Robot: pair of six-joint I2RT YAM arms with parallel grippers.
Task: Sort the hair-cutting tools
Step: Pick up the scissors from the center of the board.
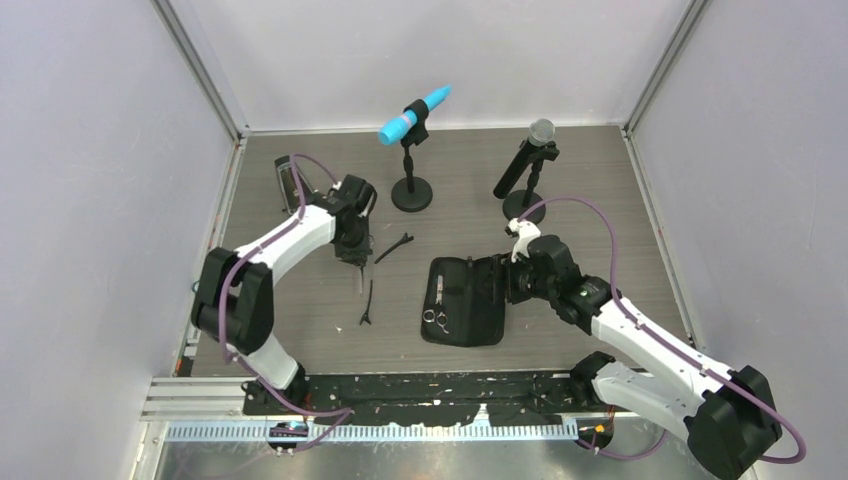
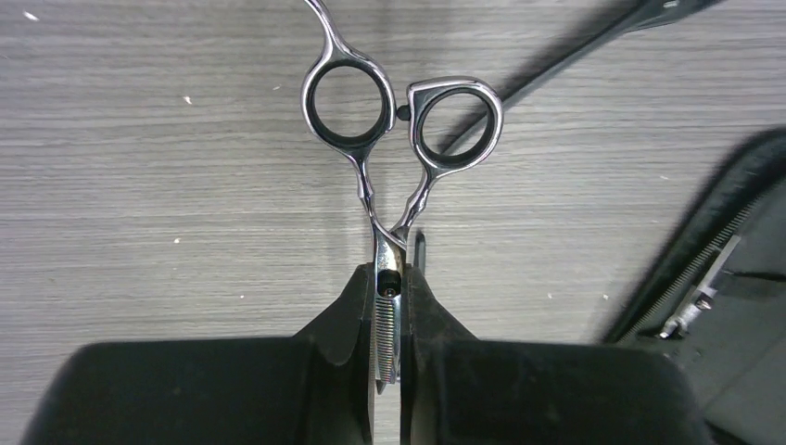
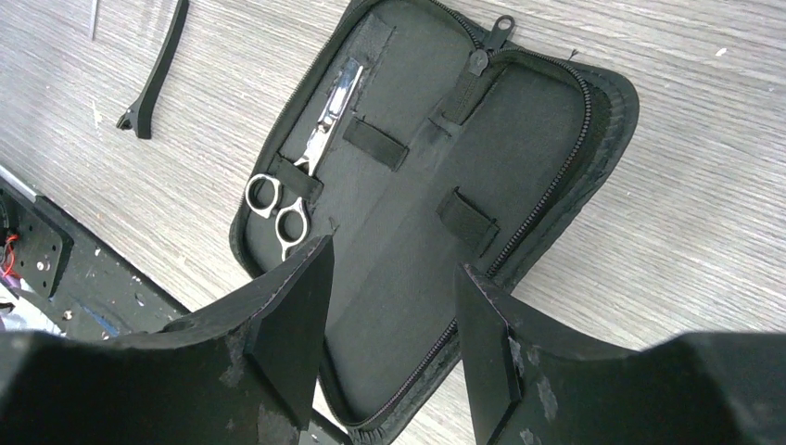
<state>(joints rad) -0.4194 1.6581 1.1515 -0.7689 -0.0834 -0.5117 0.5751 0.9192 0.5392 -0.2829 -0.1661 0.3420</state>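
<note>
The silver scissors (image 2: pixel 386 248) have toothed blades that need to stay free to go into the case, so I should next grip their ring handles with my right gripper.
My left gripper (image 2: pixel 389 278) is shut on the toothed blades of a pair of silver scissors (image 2: pixel 386 248), whose ring handles point away from me over the wooden table. In the top view this gripper (image 1: pixel 353 262) sits left of the middle, near two black hair clips (image 1: pixel 394 248) (image 1: pixel 367 303). A second pair of scissors (image 3: pixel 297 185) lies strapped in the left half of the open black zip case (image 3: pixel 519 120). My right gripper (image 3: pixel 394 324) hangs open above the case's far right part (image 1: pixel 480 290), holding nothing.
A blue microphone (image 1: pixel 413 115) and a black microphone (image 1: pixel 527 165) stand on stands at the back. A dark metronome stands by the left wall. One hair clip (image 2: pixel 575 51) lies just past the held scissors' rings.
</note>
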